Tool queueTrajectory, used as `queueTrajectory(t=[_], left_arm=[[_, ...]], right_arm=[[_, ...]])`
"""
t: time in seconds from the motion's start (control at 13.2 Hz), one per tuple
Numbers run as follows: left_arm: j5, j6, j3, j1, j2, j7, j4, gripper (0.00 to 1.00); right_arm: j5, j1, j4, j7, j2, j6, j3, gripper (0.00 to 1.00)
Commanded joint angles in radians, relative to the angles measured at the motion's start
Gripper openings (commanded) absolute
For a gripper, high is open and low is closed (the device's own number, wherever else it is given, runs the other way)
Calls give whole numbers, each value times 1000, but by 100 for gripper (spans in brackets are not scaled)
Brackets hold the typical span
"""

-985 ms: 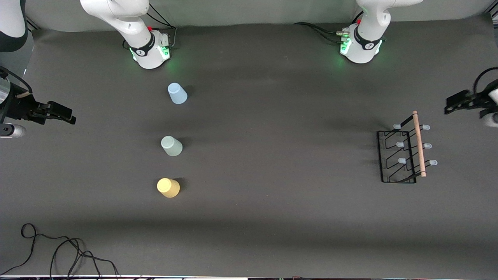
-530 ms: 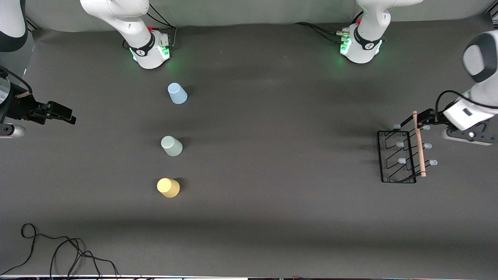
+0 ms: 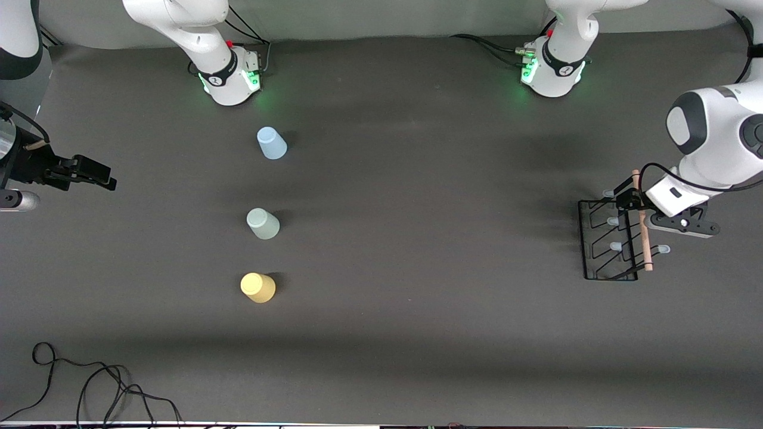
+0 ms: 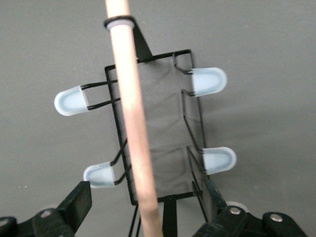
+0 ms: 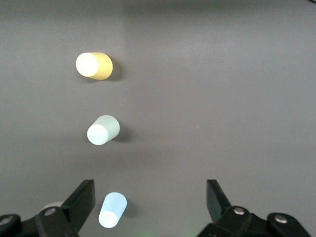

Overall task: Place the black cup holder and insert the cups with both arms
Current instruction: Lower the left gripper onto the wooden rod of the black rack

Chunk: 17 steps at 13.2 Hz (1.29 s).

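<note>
The black cup holder's pegs need to stay free for the cups. My left gripper should grab the black cup holder by its wooden rod handle (image 3: 645, 247) (image 4: 135, 116) next.
The black cup holder (image 3: 603, 239) stands at the left arm's end of the table, its wooden rod handle (image 3: 645, 247) on top. My left gripper (image 3: 630, 201) hangs open over it. In the left wrist view the fingers (image 4: 79, 202) stand apart on either side of the rod (image 4: 134, 118) without touching it, with pale-tipped pegs (image 4: 209, 81) around. Three cups stand in a row toward the right arm's end: light blue (image 3: 272, 143), pale green (image 3: 263, 223), yellow (image 3: 258, 288). My right gripper (image 3: 107, 179) waits open and empty at that table end, and its wrist view shows the blue cup (image 5: 112, 210).
Both arm bases (image 3: 229, 77) (image 3: 551, 71) glow green along the table's farthest edge from the front camera. A loose black cable (image 3: 89, 381) lies at the corner nearest that camera, at the right arm's end. The dark mat (image 3: 417, 238) lies bare between cups and holder.
My left arm has swung in from the table's end and come down over the cup holder's handle, fingers still apart. The right arm and the cups have not moved.
</note>
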Motion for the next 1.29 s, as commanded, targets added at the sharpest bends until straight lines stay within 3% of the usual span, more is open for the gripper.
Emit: queueTrajectory(t=[0.0,0.23,0.53,0.61,0.91,0.98,1.21], left_arm=[[11,2,-1,9,-13,23,-3,88],[11,-11,-1,8,-30,23,2,61],[10,-38,-2,8,-40,22,8,5],[10,-38,-1,8,-43,22,8,0],[-3,-58,-1,12,-66,3,28,0],[-3,-108,1,18,-74,-24,63,0],[-3,-396,1,34,-74,-70,292,0]], right_arm=[[-19,7,-9,-8,-16,-8,-3,100],[-19,7,-9,-8,-18,-9,-3,100],[-19,7,-9,-10,-18,-10,-3,100],[-17,7,-7,-10,-16,-10,-3,100],[-19,7,-7,-11,-18,-10,-3,100],[-19,7,-7,-11,-16,-10,-3,100],[-19,7,-7,-11,-18,-10,-3,100]])
